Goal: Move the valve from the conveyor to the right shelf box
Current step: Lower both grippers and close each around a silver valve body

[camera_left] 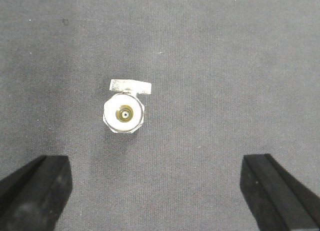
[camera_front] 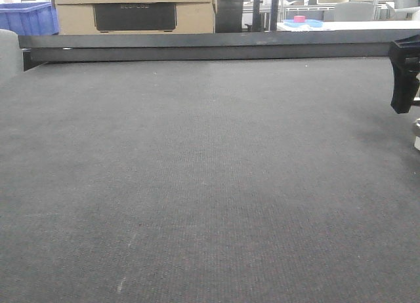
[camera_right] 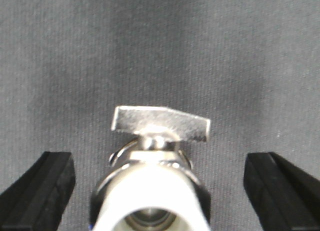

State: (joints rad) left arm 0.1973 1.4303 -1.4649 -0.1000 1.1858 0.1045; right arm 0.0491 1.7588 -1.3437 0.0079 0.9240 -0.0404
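I should grab the valve with my left gripper next, by its round body (camera_left: 124, 113), and so carry it off the conveyor to the shelf box.
The conveyor (camera_front: 197, 185) is a wide dark grey woven belt that fills all views. In the right wrist view a silvery valve (camera_right: 155, 176) with a flat handle stands close up between my right gripper's (camera_right: 159, 163) open black fingers (camera_right: 50, 186), and neither touches it. In the front view that gripper (camera_front: 405, 80) hangs at the right edge over a sliver of the valve (camera_front: 417, 134). In the left wrist view a valve (camera_left: 124, 113) stands upright on the belt (camera_left: 225, 66), ahead and left of my open, empty left gripper (camera_left: 156, 166). I cannot tell whether it is the same valve.
A black rail (camera_front: 197, 46) runs along the belt's far edge. Behind it are cardboard boxes (camera_front: 134, 8), a blue crate (camera_front: 26, 18) at the left and a white table with a pink object (camera_front: 300, 19). A grey shape (camera_front: 8, 54) sits at the far left.
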